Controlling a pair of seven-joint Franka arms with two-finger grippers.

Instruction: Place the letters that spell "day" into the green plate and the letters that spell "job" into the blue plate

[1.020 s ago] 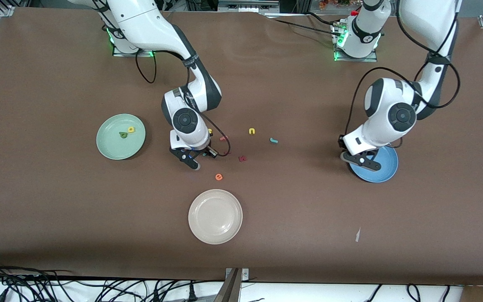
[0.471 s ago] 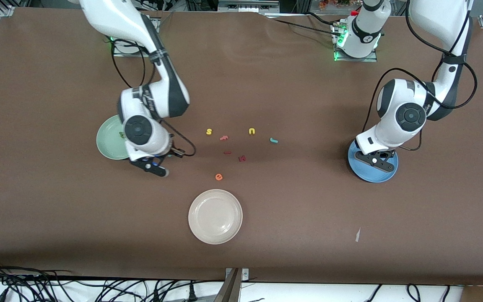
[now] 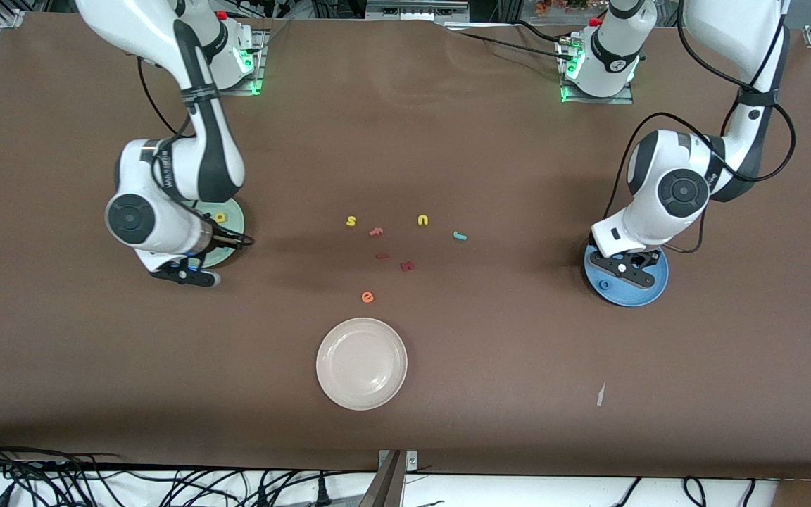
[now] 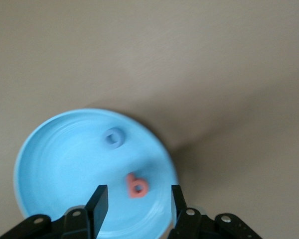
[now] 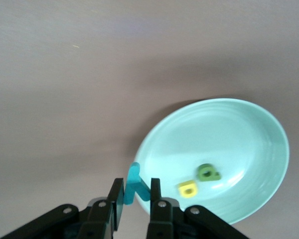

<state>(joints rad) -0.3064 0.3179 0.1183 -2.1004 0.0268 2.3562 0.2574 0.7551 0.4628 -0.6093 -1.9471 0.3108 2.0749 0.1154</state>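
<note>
The robot's right gripper needs to lower the teal y (image 5: 135, 183) into the plate before it lets go of the y, because the y is above the green plate's near rim in the right wrist view.
My right gripper (image 5: 135, 195) is shut on the teal y (image 5: 135, 185) and hangs over the rim of the green plate (image 5: 229, 134). The dark green d (image 5: 208, 172) and yellow a (image 5: 188, 188) lie in that plate. In the front view this gripper (image 3: 186, 274) covers part of the green plate (image 3: 234, 220). My left gripper (image 4: 137, 204) stands open above the blue plate (image 4: 60, 159), which holds the blue o (image 4: 112, 137) and the salmon b (image 4: 136, 185). The teal j (image 3: 459, 236) lies on the table mid-way between the plates.
Loose letters lie mid-table: a yellow s (image 3: 350, 221), a yellow u (image 3: 423, 220), an orange e (image 3: 367, 297) and a few red ones (image 3: 407, 266). An off-white plate (image 3: 361, 363) sits nearer the camera than they do.
My right arm has swung from the letter cluster to the green plate, carrying the teal y. My left gripper has opened over the blue plate, and the b now lies in it.
</note>
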